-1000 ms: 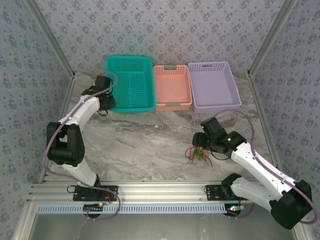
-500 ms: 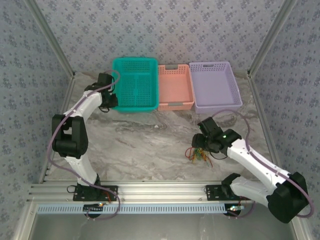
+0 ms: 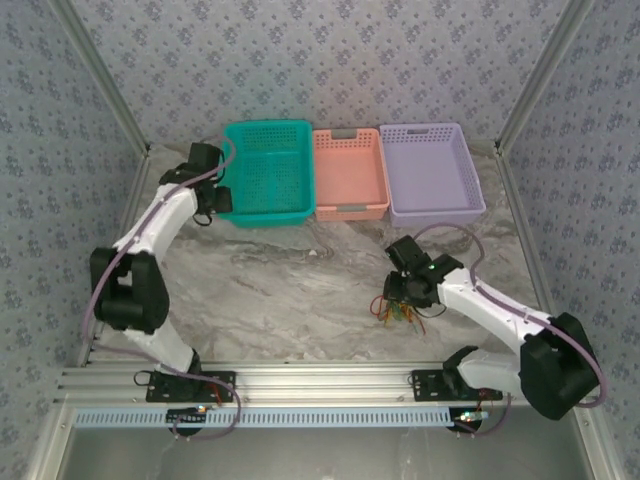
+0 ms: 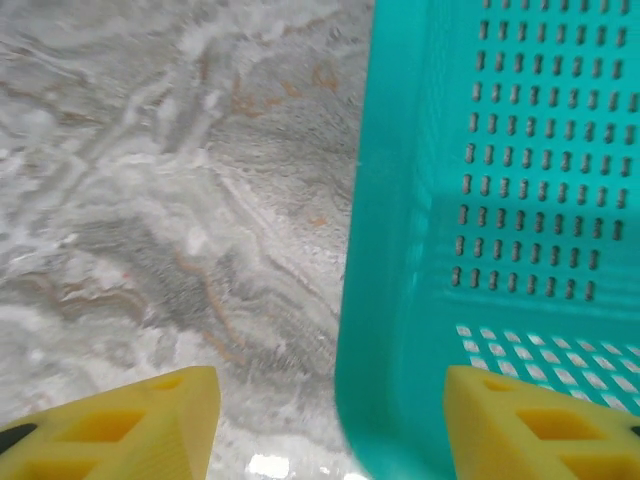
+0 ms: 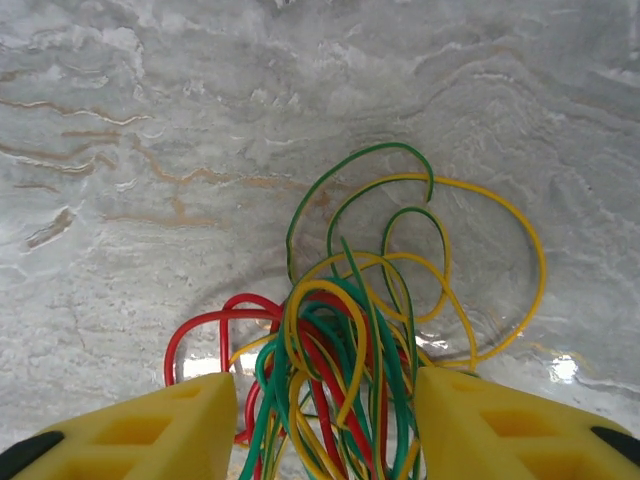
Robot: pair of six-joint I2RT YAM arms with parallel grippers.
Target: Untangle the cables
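Observation:
A red wire needs to be untangled from the rest. My left gripper will next grab only that wire, by its loop outside the cable heap (image 3: pixel 375 303).
The cables (image 3: pixel 401 312) lie in one tangled bunch on the marble table, right of centre: red, green and yellow wires (image 5: pixel 370 330) looped over one another. My right gripper (image 3: pixel 401 294) hangs just over the bunch. It (image 5: pixel 325 430) is open, one yellow finger on each side, with the thickest part of the bunch between them. My left gripper (image 3: pixel 220 196) is at the left front corner of the teal basket (image 3: pixel 262 216). It (image 4: pixel 330 420) is open, straddling the basket's wall (image 4: pixel 400 250), one finger over the table and the other over the basket.
A pink basket (image 3: pixel 348 211) and a purple basket (image 3: pixel 436 213) stand in a row to the right of the teal one at the back. Metal posts and patterned walls close off both sides. The rail with the arm bases runs along the near edge.
The teal basket has slid a little right, nudging the pink one, and my left gripper has opened off it. My right gripper has dropped onto the cables and narrowed its jaws.

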